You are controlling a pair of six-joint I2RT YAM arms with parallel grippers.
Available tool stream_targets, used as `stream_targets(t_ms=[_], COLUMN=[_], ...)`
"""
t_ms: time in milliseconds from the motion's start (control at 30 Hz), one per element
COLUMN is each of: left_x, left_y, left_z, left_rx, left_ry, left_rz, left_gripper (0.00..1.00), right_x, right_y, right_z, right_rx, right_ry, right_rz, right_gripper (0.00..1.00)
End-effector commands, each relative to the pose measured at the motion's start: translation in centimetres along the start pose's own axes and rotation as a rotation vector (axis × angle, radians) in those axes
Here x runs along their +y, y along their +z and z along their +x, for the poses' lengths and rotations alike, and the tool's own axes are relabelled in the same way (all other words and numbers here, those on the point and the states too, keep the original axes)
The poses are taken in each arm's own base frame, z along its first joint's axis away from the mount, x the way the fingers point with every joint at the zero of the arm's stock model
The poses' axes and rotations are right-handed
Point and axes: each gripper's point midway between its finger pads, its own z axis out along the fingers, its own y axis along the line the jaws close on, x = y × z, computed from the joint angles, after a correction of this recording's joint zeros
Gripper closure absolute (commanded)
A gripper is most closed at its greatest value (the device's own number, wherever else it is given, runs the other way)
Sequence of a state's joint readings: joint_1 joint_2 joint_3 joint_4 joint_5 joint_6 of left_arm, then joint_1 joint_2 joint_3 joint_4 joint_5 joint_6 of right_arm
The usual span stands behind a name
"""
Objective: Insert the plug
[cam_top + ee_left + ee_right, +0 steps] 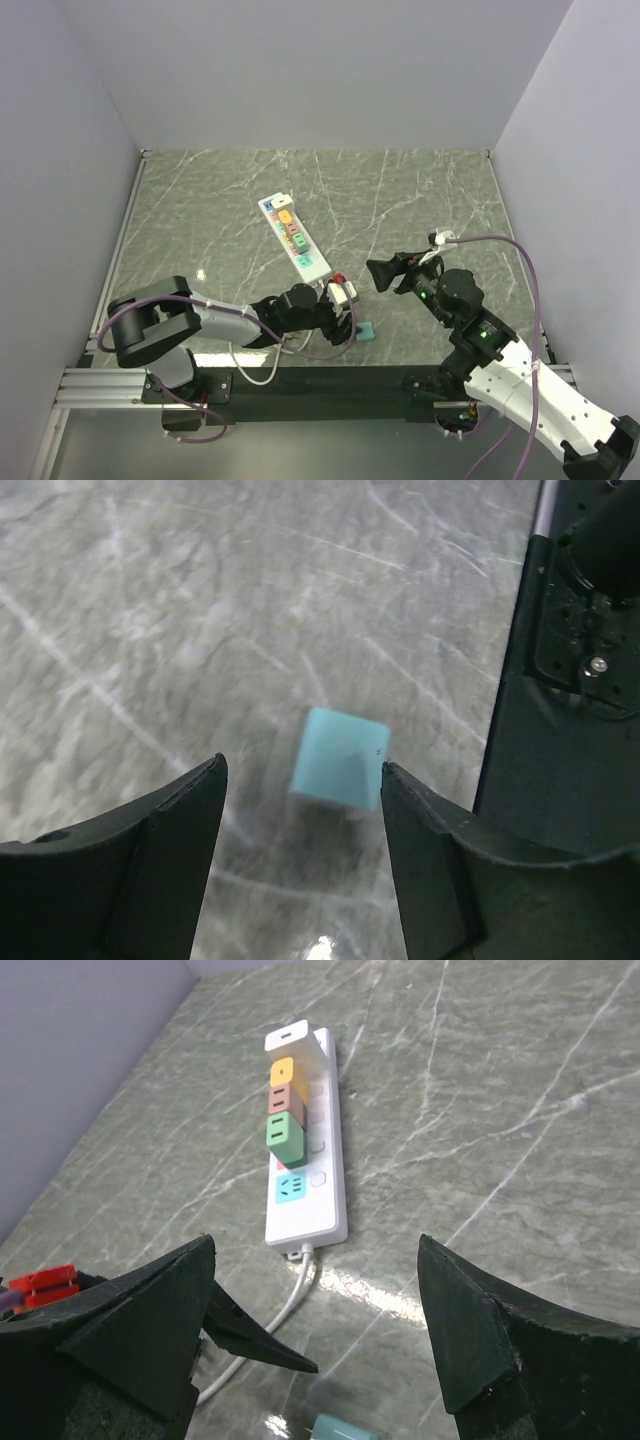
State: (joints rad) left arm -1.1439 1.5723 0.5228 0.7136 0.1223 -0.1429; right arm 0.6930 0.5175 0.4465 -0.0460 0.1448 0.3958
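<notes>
My left gripper is going to grab the teal plug by its side edges at the plug's near end [361, 332] [337, 778] next. The plug's far end then stays free for the handover to my right gripper.
The teal plug [340, 758] lies on the marble table, just beyond the tips of my left gripper [303, 768]. That gripper's jaws stand apart with nothing between them; the plug's right edge is close to the right fingertip. From above, the plug [366, 332] rests near the table's front edge, beside the left gripper [350, 322]. The white power strip [293, 237] lies further back with yellow, brown and green plugs in it and a free teal socket [292, 1188] at its near end. My right gripper [315, 1250] hovers open, facing the strip [300, 1150], holding nothing.
The strip's white cable [290, 1305] runs toward the near edge past the left gripper's finger [250, 1340]. The black mounting rail [330, 385] borders the table's front. Grey walls close in the left, back and right sides.
</notes>
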Motion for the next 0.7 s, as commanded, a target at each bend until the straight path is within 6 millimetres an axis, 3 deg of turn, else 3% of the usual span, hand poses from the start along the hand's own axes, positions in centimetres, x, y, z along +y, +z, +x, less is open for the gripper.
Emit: stream_targets(t_ms=[0, 333, 667], left_x=[-2.0, -3.0, -2.7], left_y=[1.4, 2.2, 2.6], left_z=[-1.9, -0.5, 0.9], left_rx=[-0.048, 0.01, 0.042], left_ry=[0.046, 0.05, 0.049], left_rz=[0.082, 0.1, 0.085], left_gripper=[0.31, 0.31, 0.32], right_x=[-1.0, -0.9, -1.1], right_y=[-0.3, 0.0, 0.2], right_z=[0.1, 0.4, 0.5], right_rx=[-0.008, 0.006, 0.008], right_ry=[-0.016, -0.038, -0.039], right_rz=[0.036, 0.028, 0.034], right_gripper=[0.12, 0.11, 0.11])
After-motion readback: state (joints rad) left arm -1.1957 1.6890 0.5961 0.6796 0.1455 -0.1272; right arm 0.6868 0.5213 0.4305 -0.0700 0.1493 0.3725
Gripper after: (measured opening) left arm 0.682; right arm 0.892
